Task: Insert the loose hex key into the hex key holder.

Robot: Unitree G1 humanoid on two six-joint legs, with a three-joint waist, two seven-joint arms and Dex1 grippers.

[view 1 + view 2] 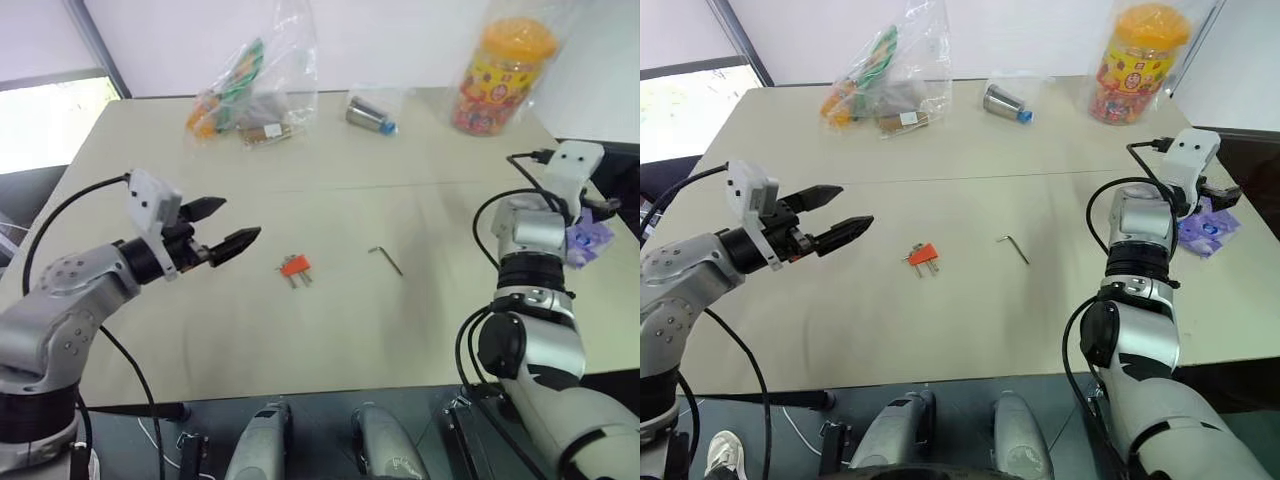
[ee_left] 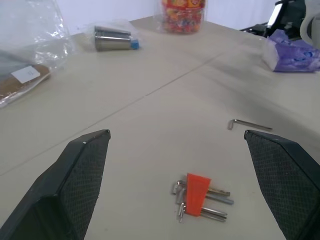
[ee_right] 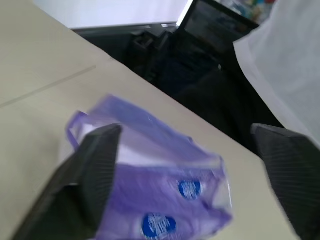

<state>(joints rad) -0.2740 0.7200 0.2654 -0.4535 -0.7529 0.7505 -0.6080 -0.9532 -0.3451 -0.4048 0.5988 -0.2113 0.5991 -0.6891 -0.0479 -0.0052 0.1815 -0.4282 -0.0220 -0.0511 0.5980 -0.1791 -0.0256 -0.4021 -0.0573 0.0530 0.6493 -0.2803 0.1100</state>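
Observation:
Next, my right gripper grabs the hex key holder by its flat orange-red block (image 1: 295,265), since thin metal keys jut out from both its sides.
The loose hex key (image 1: 385,259), a thin dark L-shaped rod, lies flat on the beige table (image 1: 200,330), right of centre. The hex key holder (image 1: 294,267), a small orange-red block with short metal keys sticking out, lies a hand's width to its left. My left gripper (image 1: 240,218) hovers above the table left of the holder, open and empty, pointing toward it. In the left wrist view the holder (image 2: 198,194) lies between the spread fingers (image 2: 80,175) and the key (image 2: 250,124) beyond it. My right gripper (image 3: 186,127) is open at the table's right edge, over a purple packet (image 3: 165,200).
A clear plastic bag of items (image 1: 250,95), a metal cylinder in a wrapper (image 1: 372,117) and a candy jar (image 1: 500,75) stand along the far edge. The purple packet (image 1: 590,240) lies near the right edge, with dark equipment beyond it.

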